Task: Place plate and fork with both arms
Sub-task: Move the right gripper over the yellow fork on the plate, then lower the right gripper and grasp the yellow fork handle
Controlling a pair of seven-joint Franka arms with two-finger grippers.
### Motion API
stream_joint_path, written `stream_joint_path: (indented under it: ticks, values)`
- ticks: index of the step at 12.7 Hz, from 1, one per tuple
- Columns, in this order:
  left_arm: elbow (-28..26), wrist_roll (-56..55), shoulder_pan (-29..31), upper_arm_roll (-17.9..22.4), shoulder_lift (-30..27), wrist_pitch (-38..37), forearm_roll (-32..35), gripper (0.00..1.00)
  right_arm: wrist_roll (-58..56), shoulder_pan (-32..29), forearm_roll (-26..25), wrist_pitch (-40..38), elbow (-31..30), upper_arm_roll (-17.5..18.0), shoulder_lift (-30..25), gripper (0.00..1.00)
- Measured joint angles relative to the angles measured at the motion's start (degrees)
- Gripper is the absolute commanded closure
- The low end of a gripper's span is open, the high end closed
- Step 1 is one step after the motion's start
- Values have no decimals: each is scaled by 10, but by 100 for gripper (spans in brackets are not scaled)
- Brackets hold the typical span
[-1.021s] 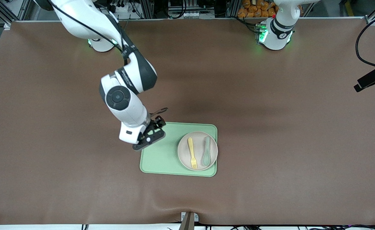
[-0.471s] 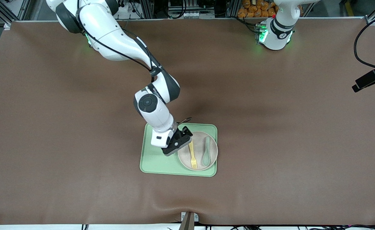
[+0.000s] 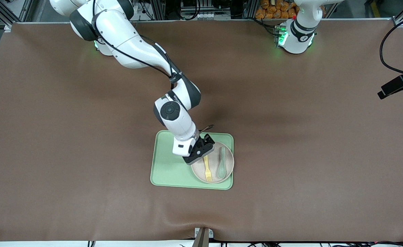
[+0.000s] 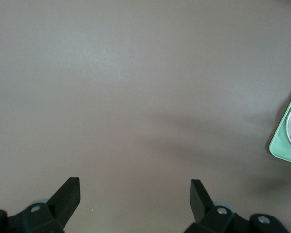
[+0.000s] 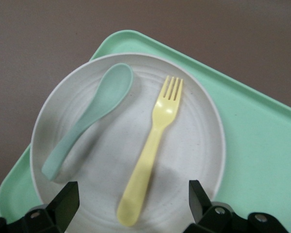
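Note:
My right gripper is going to place the pale-yellow fork on the light-green tray (image 3: 168, 171), so it should grab the fork by its handle (image 3: 206, 161) next.
The off-white plate (image 3: 214, 158) (image 5: 194, 136) sits on a light-green tray (image 3: 168, 171) (image 5: 262, 145), at the tray's end toward the left arm. On the plate lie the pale-yellow fork (image 3: 207, 169) (image 5: 153, 150) and a grey-green spoon (image 3: 221, 165) (image 5: 87, 126), side by side. My right gripper (image 3: 201, 153) (image 5: 133, 199) hangs open just above the plate, with the fork's handle end between its spread fingers and untouched. My left gripper (image 4: 135, 194) is open over bare brown table and holds nothing. Of the left arm, the base (image 3: 295, 34) and the gripper show in the front view.
A brown mat (image 3: 307, 144) covers the whole table. My black left gripper, with its cable (image 3: 396, 85), juts in at the left arm's end. A small bracket (image 3: 203, 235) sits at the table edge nearest the front camera. The tray's corner (image 4: 286, 141) shows in the left wrist view.
My right arm has swung from the tray's edge at the right arm's end across to the plate, and its gripper now straddles the fork's handle. The plate, fork and spoon have not moved.

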Motion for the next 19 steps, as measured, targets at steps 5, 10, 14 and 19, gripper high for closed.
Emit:
stream_joint_path:
  ticks: [5,10,14,19]
  values:
    - [-4,0,0,0,0,0,0,0,9,5,0,31,3,-2,21,0]
    - [-4,0,0,2,-5,0,0,0,9,5,0,62,4,-2,34,0]
    - [-4,21,20,5,-7,3,0,0,-9,5,-1,79,4,-3,43,0]
    - [-4,50,42,4,-7,7,0,0,-19,5,-5,80,4,-3,45,0]
